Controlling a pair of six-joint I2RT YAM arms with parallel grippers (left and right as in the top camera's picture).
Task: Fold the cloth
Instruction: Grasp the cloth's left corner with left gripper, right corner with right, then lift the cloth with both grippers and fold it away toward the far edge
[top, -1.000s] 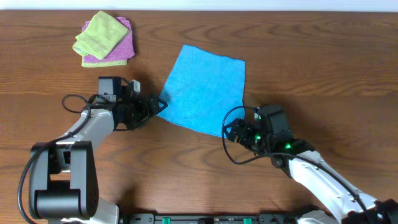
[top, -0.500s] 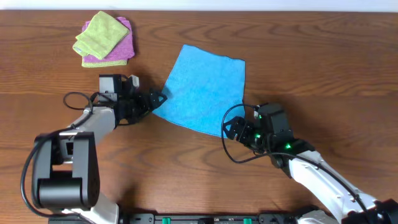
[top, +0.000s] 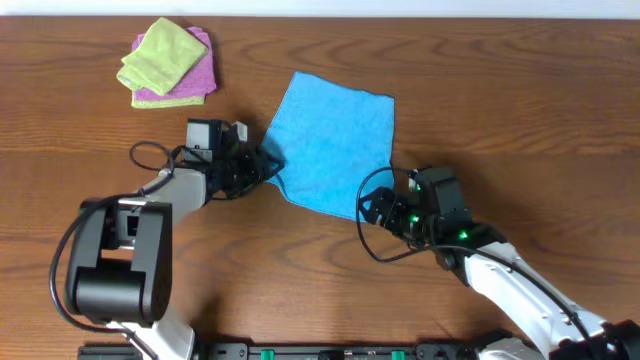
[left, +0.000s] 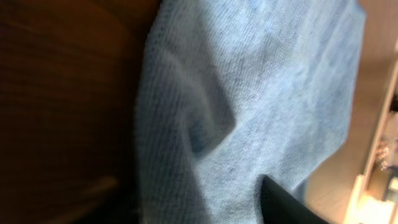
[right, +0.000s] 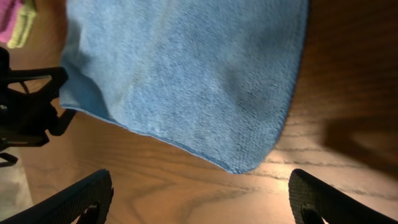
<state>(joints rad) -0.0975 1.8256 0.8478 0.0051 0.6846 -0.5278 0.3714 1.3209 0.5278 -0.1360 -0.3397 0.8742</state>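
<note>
My right gripper will next grab the sky-blue cloth (top: 335, 140) by its near corner (top: 361, 217), opposite the corner of the cloth at my left gripper, to fold that edge of the cloth over.
The sky-blue cloth (top: 335, 140) lies flat and skewed mid-table. My left gripper (top: 268, 168) is at its left corner, where the edge is pushed in and bunched. In the left wrist view the cloth (left: 249, 93) covers the middle of the frame with a crease in it, and dark wood shows at the left. One dark finger (left: 292, 205) presses at its lower right and the other is lost in shadow. My right gripper (top: 372, 210) stands open just short of the cloth's near corner (right: 249, 165), with bare wood between its fingers (right: 68, 199).
A lime-green folded cloth (top: 158, 55) lies on a purple folded cloth (top: 185, 88) at the back left. The right wrist view shows the left gripper (right: 31, 106) at the cloth's far edge. Black cables loop beside both arms.
My left gripper has slid right into the cloth's left corner, pushing that corner inward, and its jaws have narrowed. The right arm has not moved.
</note>
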